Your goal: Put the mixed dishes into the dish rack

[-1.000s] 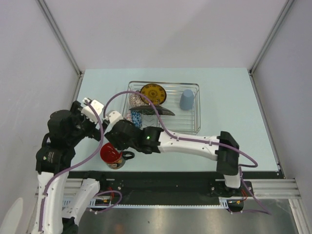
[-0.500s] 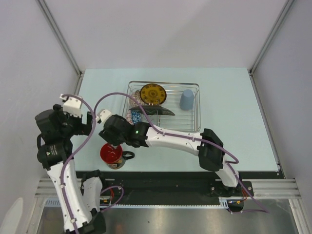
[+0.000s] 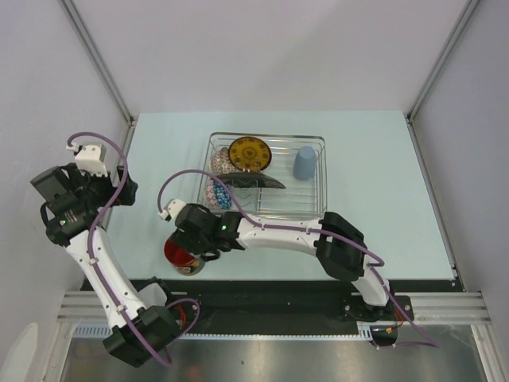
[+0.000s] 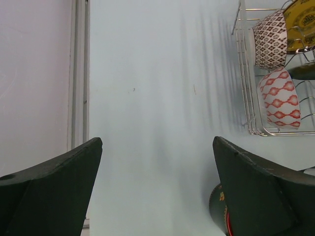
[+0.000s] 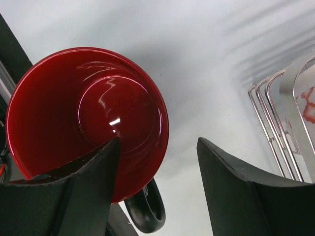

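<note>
I should lower my right gripper before I close it on the red mug's rim. The rim is below the gap between my right gripper's fingers, so they would miss the rim if I closed now.
The red-inside mug [image 3: 180,256] with a black handle [image 5: 145,212] stands on the table near the front edge, left of the dish rack [image 3: 312,208]. My right gripper [image 3: 191,239] is open just above it. In the right wrist view [image 5: 157,142] one finger is over the red inside [image 5: 88,113] and the other outside the rim, near the handle. My left gripper [image 3: 121,189] is open and empty at the far left [image 4: 157,140]. The rack holds the plate with the yellow motif [image 3: 249,153], the light-blue cup [image 3: 305,162], a dark-patterned bowl [image 4: 270,39] and a reddish-white bowl [image 4: 279,98].
The mug's dark outside [image 4: 219,211] shows beside the right finger in the left wrist view. The table's left edge strip [image 4: 78,73] and the enclosure wall run close to the left arm. The rack's wire edge [image 5: 268,128] lies right of the mug.
My left arm has swung back to the far left, away from the rack. My right gripper has moved from beside the bowls toward the front, down over the mug.
</note>
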Robot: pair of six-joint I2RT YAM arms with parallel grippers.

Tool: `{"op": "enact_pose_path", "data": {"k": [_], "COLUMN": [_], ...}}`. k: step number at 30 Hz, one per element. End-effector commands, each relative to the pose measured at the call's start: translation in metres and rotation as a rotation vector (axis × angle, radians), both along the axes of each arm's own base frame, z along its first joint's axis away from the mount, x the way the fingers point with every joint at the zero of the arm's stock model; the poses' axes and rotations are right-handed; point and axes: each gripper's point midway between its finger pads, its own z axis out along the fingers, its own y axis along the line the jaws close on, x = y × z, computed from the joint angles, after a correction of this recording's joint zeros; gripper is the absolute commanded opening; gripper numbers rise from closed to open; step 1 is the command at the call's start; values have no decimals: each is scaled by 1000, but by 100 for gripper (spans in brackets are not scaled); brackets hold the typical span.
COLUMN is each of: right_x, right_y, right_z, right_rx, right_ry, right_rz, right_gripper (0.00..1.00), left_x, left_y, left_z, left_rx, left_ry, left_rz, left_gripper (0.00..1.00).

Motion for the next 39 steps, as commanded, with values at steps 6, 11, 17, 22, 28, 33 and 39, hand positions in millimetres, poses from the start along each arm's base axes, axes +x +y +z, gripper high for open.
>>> {"op": "enact_pose_path", "data": {"k": [6,11,17,22,28,33,39], "right_x": [19,26,12,10,15,19,31], "right_y": [21,34,39,33,14,-30,-113], "right_z": [2,-3,-19,-2,55,136,229], "right_rx": [43,55,40,53,118,248,473], "right_ry": [-2,44,94,93,81,74,105], "right_rz": [21,34,51,40,-14,-87,-219], "right_gripper": [68,61,30,0,0,0,0], "left_x": [-7,-6,-8,-7,-6,-13,-33], "left_y": [-13,-15,-17,-30,-66,-103,-154], "left_z": [7,5,6,30,87,139,187], "left_rx": [34,8,23,-7,-108,-153,-310], "left_ry": [-46,-35,-35,-75,-175,-277,-360], "left_rz": [-65,-76,-92,-151,-304,-451,-614], "left_gripper": [100,100,100,100,100,100,100]}}
